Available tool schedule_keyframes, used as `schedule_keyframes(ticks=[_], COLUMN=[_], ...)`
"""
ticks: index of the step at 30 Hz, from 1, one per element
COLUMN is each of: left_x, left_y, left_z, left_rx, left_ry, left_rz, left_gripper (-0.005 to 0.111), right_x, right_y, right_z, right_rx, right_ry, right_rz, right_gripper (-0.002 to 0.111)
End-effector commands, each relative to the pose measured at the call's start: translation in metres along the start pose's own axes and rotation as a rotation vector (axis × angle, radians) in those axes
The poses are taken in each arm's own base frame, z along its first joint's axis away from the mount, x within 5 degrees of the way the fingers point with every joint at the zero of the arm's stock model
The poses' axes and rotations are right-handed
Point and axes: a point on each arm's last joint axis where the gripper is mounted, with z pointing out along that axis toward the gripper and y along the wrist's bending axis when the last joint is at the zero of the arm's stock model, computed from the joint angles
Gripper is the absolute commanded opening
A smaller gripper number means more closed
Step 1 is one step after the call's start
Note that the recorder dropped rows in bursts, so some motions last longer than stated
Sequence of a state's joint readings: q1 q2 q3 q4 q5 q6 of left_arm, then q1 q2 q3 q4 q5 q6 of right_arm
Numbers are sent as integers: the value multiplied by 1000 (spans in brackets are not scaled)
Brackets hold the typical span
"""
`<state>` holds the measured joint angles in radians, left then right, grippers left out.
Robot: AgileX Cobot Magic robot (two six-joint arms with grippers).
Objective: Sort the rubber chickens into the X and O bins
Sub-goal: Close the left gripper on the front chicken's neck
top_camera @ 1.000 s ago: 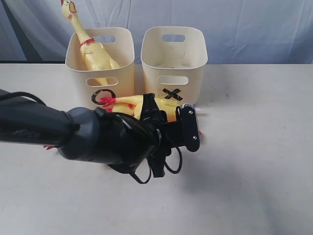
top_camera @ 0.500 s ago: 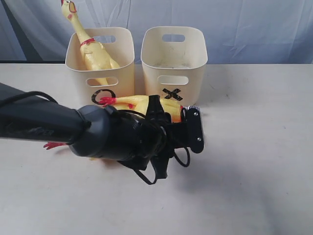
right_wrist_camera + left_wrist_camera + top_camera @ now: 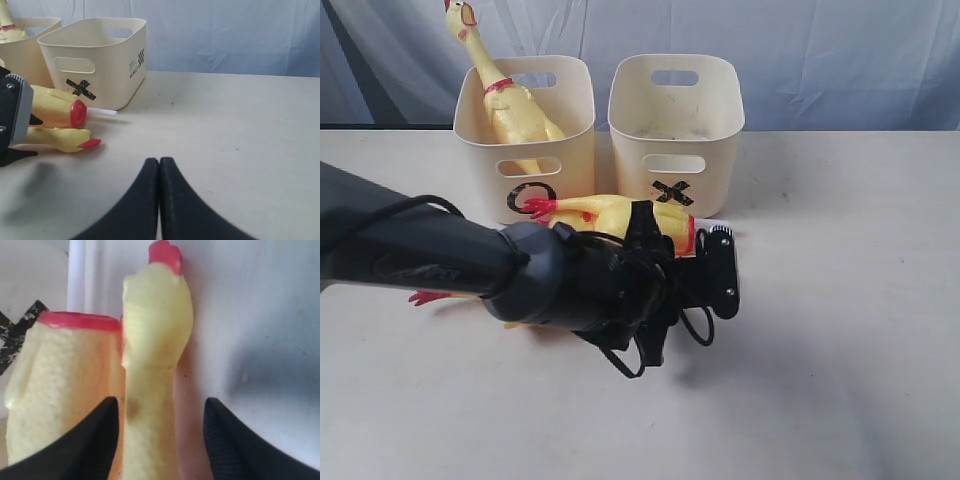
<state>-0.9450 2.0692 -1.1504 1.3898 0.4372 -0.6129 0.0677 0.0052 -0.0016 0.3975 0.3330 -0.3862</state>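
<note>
Next, my left gripper grabs the front rubber chicken by its thin neck [image 3: 150, 407] to sort it into the O bin.
One rubber chicken [image 3: 512, 105] stands upright in the O bin [image 3: 575, 150]. A second chicken [image 3: 605, 211] lies on the table in front of the X bin [image 3: 710, 160], its thick body [image 3: 62, 385] beside my left jaws. A third chicken lies alongside it, mostly under my left arm [image 3: 560, 280]; its thin neck and head [image 3: 157, 320] run between the fingers of my left gripper [image 3: 161, 402], which is open and not touching it. My right gripper [image 3: 159, 161] is shut on nothing, high over bare table to the right of the chickens.
A thin white tube [image 3: 102, 112] sticks out from the red end of the second chicken [image 3: 52, 107] by the X bin's front corner. A blue-grey curtain [image 3: 820, 60] hangs behind the bins. Red feet [image 3: 425, 297] show left of my arm.
My left arm has shifted a little to the right and lower over the lying chickens. Its jaws have stayed open. The chickens and bins have not moved.
</note>
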Motion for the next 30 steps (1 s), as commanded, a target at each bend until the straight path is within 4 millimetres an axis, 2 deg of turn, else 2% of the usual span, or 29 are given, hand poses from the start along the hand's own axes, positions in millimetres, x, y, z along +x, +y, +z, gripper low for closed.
schedule_keyframes(ticks=[1,10,17,20,25,28,30], left_x=[-6,9,10,10,10,10,11], left_y=[5,5,5,5,5,6,7], left_z=[0,16,17,17,17,17,15], left_rx=[-16,-6,-1,-1,-2,-10,-28], left_ry=[-16,45,41,41,40,43,61], left_rz=[-8,-26,-27,-27,-23,-12,-5], left_gripper=[50,50,48,39,14,3,0], right_x=[0,0,0,0,0,0,0], right_y=[0,0,0,0,0,0,0], right_z=[0,0,0,0,0,0,0], right_rx=[0,0,0,0,0,0,0], right_ry=[-9,-9,-9,-9,-9,-9,-9], right_rz=[-6,-6,-6,-6,-6,-6,-6], right_gripper=[-1,-1,-1,-1,-1,-1,-1])
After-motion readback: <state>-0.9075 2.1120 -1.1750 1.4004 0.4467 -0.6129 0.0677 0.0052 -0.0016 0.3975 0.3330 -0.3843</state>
